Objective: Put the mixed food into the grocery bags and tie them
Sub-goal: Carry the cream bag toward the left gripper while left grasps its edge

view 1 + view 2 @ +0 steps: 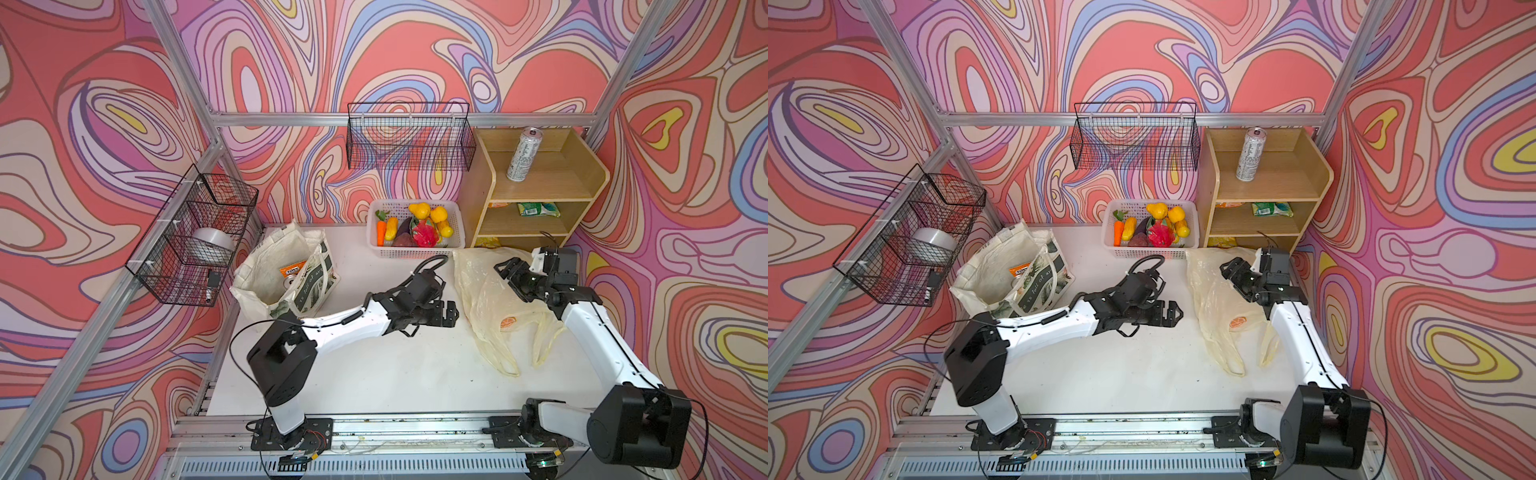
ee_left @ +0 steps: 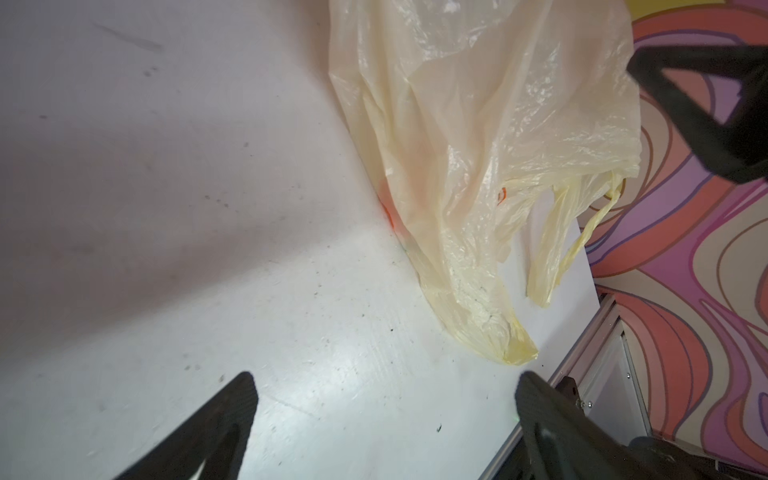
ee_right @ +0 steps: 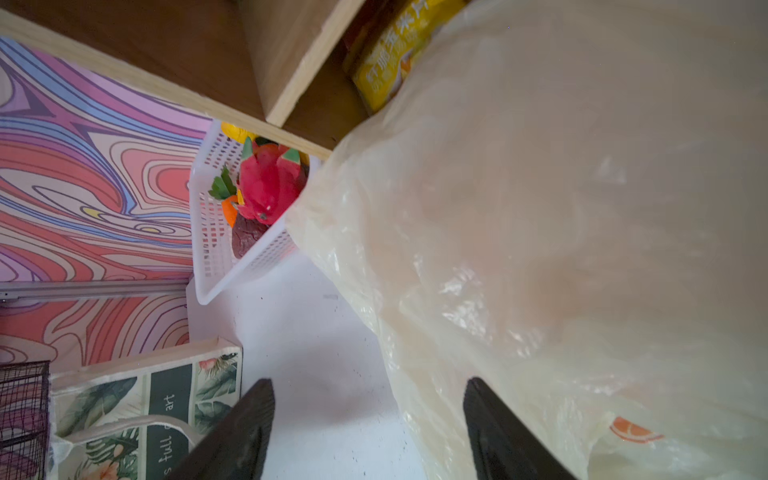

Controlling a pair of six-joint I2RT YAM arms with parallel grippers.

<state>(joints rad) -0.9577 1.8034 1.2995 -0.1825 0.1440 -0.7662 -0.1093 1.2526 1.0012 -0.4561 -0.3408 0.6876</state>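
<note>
The robot's left hand should next grab the pale-yellow plastic bag by its tote-facing side edge (image 1: 464, 302) (image 2: 393, 224) to draw it over for filling. The bag's handles stay free that way.
The pale-yellow plastic bag (image 1: 486, 291) (image 1: 1217, 299) lies flat on the right of the white table. My right gripper (image 1: 505, 268) (image 3: 370, 384) hangs open over its far edge, one finger above the film (image 3: 561, 249), holding nothing. My left gripper (image 1: 451, 311) (image 2: 384, 380) is wide open just left of the bag (image 2: 478, 145), over bare table. The leaf-print canvas tote (image 1: 270, 266) (image 3: 137, 399) stands open at the back left with an orange packet (image 1: 291, 268) inside. A silver can (image 1: 523, 153) stands on the shelf top. Toy fruits (image 1: 424, 232) (image 3: 270, 187) fill the white basket (image 1: 413, 252).
The wooden shelf unit (image 1: 582, 166) at the back right holds a green packet (image 1: 538, 209) and a yellow packet (image 3: 399, 54) lower down. Black wire baskets hang on the back rail (image 1: 409, 137) and the left rail (image 1: 195, 237); the left one holds a white bowl.
</note>
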